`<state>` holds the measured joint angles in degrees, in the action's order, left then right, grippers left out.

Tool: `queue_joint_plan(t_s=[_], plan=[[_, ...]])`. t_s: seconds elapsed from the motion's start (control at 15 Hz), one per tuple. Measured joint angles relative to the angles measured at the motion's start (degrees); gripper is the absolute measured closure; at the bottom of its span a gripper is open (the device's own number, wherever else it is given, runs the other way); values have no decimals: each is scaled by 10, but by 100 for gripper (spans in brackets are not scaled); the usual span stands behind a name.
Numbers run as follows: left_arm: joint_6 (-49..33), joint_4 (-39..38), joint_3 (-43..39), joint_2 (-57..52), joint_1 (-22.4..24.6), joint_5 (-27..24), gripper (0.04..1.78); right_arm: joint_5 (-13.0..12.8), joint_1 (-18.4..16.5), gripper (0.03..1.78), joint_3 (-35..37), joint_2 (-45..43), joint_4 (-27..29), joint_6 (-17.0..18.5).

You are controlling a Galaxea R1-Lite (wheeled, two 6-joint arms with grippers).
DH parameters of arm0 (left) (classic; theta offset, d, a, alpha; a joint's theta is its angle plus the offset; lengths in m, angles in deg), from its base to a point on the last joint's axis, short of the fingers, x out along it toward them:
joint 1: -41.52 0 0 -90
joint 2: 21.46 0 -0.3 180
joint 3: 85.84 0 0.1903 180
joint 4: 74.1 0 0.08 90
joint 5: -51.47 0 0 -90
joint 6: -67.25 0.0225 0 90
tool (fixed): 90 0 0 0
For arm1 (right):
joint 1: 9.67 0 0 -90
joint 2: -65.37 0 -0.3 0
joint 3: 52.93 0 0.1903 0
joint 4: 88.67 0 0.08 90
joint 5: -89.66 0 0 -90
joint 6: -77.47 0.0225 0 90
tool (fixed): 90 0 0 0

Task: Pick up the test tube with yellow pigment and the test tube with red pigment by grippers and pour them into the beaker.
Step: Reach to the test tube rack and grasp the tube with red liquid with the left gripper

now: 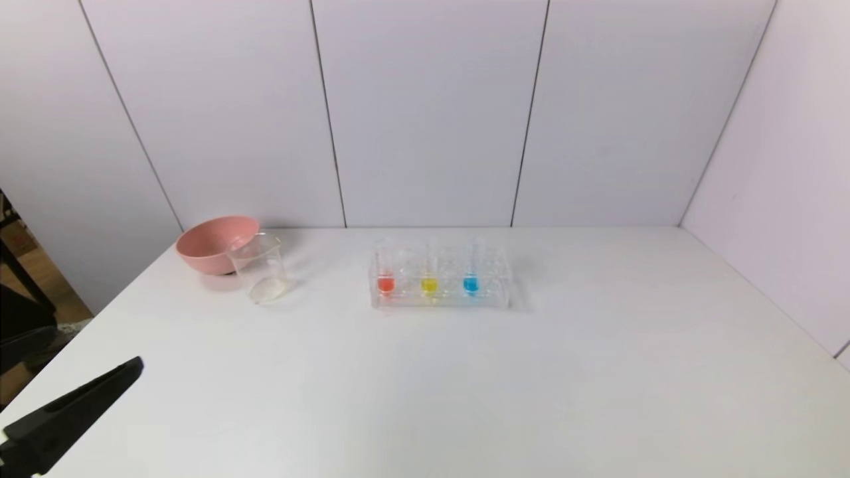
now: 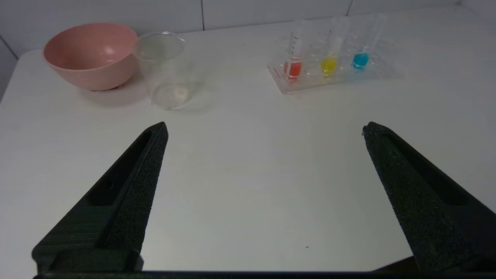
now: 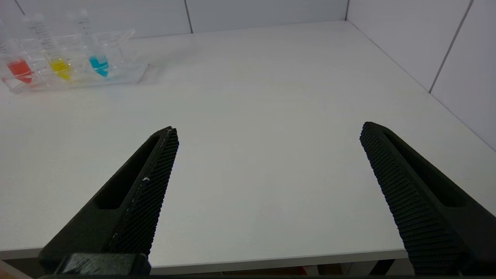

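Note:
The clear rack surrounds the lower end of the red test tube, so my left gripper should take it by its upper part, just under the test tube's rim (image 1: 384, 253) (image 2: 298, 38).
The red test tube (image 1: 386, 282), the yellow test tube (image 1: 429, 282) and a blue one (image 1: 471, 282) stand upright in a clear rack (image 1: 491, 302) mid-table. The clear beaker (image 1: 260, 269) stands left of the rack, in front of a pink bowl. My left gripper (image 2: 264, 130) is open and empty, low at the near left; one of its fingers (image 1: 86, 401) shows in the head view. My right gripper (image 3: 269, 130) is open and empty over the table's near edge, out of the head view. Its view shows the red tube (image 3: 19, 69) and the yellow tube (image 3: 61, 66) far off.
The pink bowl (image 1: 211, 244) touches the beaker's far left side. The left wrist view shows the bowl (image 2: 91, 58), beaker (image 2: 164, 69), red tube (image 2: 293, 68) and yellow tube (image 2: 329, 64). White walls close the back and right.

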<state>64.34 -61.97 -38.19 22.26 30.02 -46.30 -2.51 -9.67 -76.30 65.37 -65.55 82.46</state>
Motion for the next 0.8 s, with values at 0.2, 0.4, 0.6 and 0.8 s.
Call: queue_joint_plan(t_s=[0.2, 0.4, 0.6, 0.8], plan=[[10, -84, 3, 130, -51, 1, 6, 0, 0, 10, 0, 0, 0, 0], [3, -179, 11, 251, -144, 77, 6, 0, 0, 10, 0, 0, 0, 0], [-39, -263, 44, 368, -212, 158, 6, 0, 0, 10, 0, 0, 0, 0], [-83, -290, 107, 467, -241, 221, 6, 0, 0, 10, 0, 0, 0, 0]])
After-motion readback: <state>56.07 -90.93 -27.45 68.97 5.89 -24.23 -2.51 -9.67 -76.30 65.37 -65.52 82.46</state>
